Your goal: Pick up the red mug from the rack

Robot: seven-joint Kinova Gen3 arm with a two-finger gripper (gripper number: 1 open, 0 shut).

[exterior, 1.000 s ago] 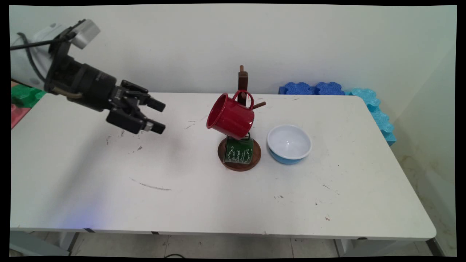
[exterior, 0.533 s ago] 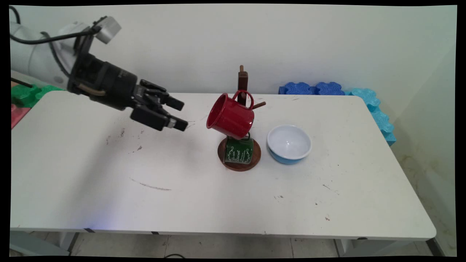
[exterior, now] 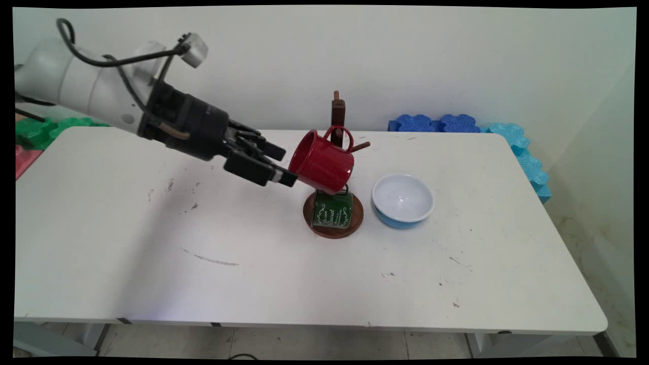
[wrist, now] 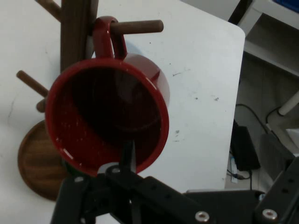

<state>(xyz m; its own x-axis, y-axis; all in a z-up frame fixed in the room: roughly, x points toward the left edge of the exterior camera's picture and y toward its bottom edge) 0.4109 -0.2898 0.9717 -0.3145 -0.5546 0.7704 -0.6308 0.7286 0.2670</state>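
Note:
I will next use my gripper to grab the mug by its rim (exterior: 293, 159), so that the red enamel mug's handle (exterior: 350, 139) stays free to slip off the wooden peg.
A red enamel mug (exterior: 324, 162) hangs by its handle from a peg of a wooden mug tree (exterior: 338, 114), its mouth tilted to the left. My gripper (exterior: 288, 165) is open and level with that mouth, its fingertips right at the rim; whether they touch it I cannot tell. A green mug (exterior: 332, 209) hangs lower, just above the tree's round base (exterior: 357, 223). In the hand view the red mug (wrist: 107, 116) fills the middle, hooked on a peg (wrist: 138, 26), with my gripper (wrist: 175, 203) just below it.
A blue bowl with a white inside (exterior: 403, 198) stands just right of the tree. Blue foam pieces (exterior: 436, 123) lie along the back right edge, and green foam (exterior: 35, 129) at the far left. The white table (exterior: 253, 263) carries scuff marks.
The arm has moved a short way right, bringing the open gripper from the left side up to the red mug's mouth. The mugs, tree and bowl have not moved.

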